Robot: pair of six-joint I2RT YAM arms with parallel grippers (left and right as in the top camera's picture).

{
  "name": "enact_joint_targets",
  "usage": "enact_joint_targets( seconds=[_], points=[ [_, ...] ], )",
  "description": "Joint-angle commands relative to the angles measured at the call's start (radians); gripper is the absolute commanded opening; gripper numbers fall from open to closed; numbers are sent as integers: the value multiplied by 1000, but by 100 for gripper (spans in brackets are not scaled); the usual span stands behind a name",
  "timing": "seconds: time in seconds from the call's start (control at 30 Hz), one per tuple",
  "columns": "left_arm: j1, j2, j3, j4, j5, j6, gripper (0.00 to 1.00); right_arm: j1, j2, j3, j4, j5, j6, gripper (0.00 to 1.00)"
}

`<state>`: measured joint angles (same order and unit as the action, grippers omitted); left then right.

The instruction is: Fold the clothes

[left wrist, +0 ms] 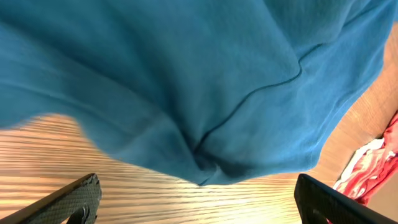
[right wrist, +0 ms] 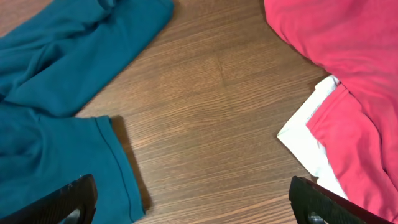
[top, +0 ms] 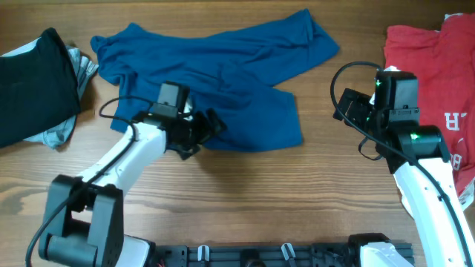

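My left gripper grabs the blue shirt point(top: 223, 74) by its near edge next, leaving the rest free to spread flat for folding.
A large dark blue shirt point(top: 223, 74) lies crumpled across the middle of the wooden table. My left gripper point(top: 210, 126) is open at its lower left edge; in the left wrist view the blue cloth point(left wrist: 186, 81) hangs just ahead of the open, empty fingers point(left wrist: 199, 202). My right gripper point(top: 355, 111) is open and empty over bare wood between the blue shirt point(right wrist: 56, 81) and a red shirt with white lettering point(top: 434, 81). The right wrist view shows the red shirt point(right wrist: 348, 56) at right and its open fingers point(right wrist: 196, 202).
A black garment point(top: 33, 81) lies over a grey one point(top: 74, 96) at the far left edge. White cloth point(right wrist: 308, 140) peeks from under the red shirt. Bare wood point(top: 297, 193) runs along the front of the table.
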<state>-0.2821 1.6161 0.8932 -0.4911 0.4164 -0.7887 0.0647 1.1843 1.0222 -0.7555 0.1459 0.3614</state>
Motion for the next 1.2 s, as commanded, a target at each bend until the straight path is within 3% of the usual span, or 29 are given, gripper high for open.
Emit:
enact_joint_targets(
  seconds=[0.0,0.13,0.27,0.33,0.37,0.57,0.77,0.87,0.93,1.1,1.17],
  points=[
    [-86,48,-16,59,-18,-122,100,-2,-10,18,3,-12,8,100],
    [-165,114,-16,87,-29,-277,100,-2,-10,18,2,-12,8,100],
    [-198,167,-16,174,-37,-353,99,-2,-10,18,2,-12,8,99],
    [-201,175,-16,216,-36,-354,82,-2,-10,18,2,-12,7,99],
    [-200,174,-16,218,-36,-353,61,-2,-10,18,2,-12,6,100],
    [-192,174,-16,121,-95,-352,5,-2,-10,18,4,-11,6,99],
    [-56,106,-16,-108,-168,-237,4,-2,-8,17,-1,-11,-2,95],
    [112,-30,-16,-292,-259,-148,4,-2,25,17,-2,-15,-22,92],
    [298,-196,-16,-394,-349,-80,4,-2,86,17,8,-85,-82,90],
    [583,-396,-16,-488,-351,-43,4,-1,278,17,70,-232,-160,89],
    [616,-406,-16,-505,-343,-43,4,1,330,17,117,-237,-149,86]
  ],
)
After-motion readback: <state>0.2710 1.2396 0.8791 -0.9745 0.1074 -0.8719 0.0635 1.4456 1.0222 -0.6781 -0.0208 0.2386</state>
